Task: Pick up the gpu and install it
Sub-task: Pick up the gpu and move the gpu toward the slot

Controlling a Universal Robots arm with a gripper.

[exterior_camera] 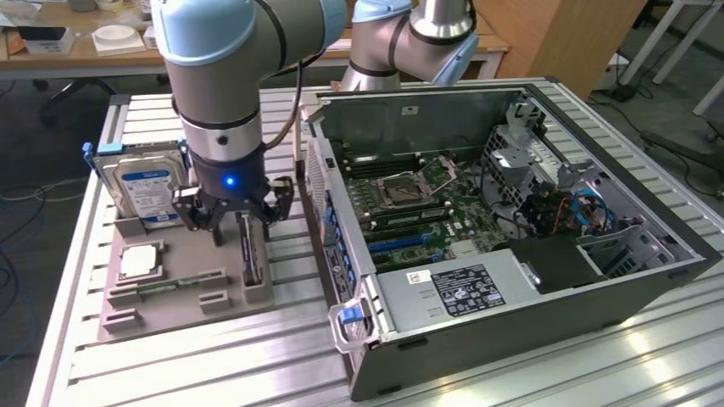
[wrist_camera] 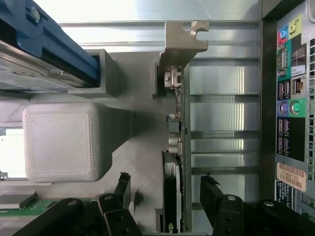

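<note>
I should next grab the GPU with my gripper by the upper edge of its black cooler [exterior_camera: 244,222], because the holder's slot [exterior_camera: 253,287] hugs the GPU along its lower edge.
The gpu [exterior_camera: 251,259] stands on its long edge in a slot of the grey parts holder [exterior_camera: 169,309], beside the open computer case. In the wrist view the gpu [wrist_camera: 173,162] shows as a thin black edge, with its pale metal end bracket [wrist_camera: 184,39] at the far end. My gripper [exterior_camera: 240,222] hangs straight over the card, open. In the wrist view the gripper [wrist_camera: 166,188] has one black finger [wrist_camera: 123,184] on each side of the card, apart from it. Nothing is held.
The holder also carries a silver hard drive with a blue label [exterior_camera: 147,182], a square processor [exterior_camera: 141,259] and a green memory stick [exterior_camera: 179,285]. The open computer case [exterior_camera: 509,254] lies at the exterior view's right, with its motherboard [exterior_camera: 419,212] exposed. A grey block [wrist_camera: 61,140] rises near the card.
</note>
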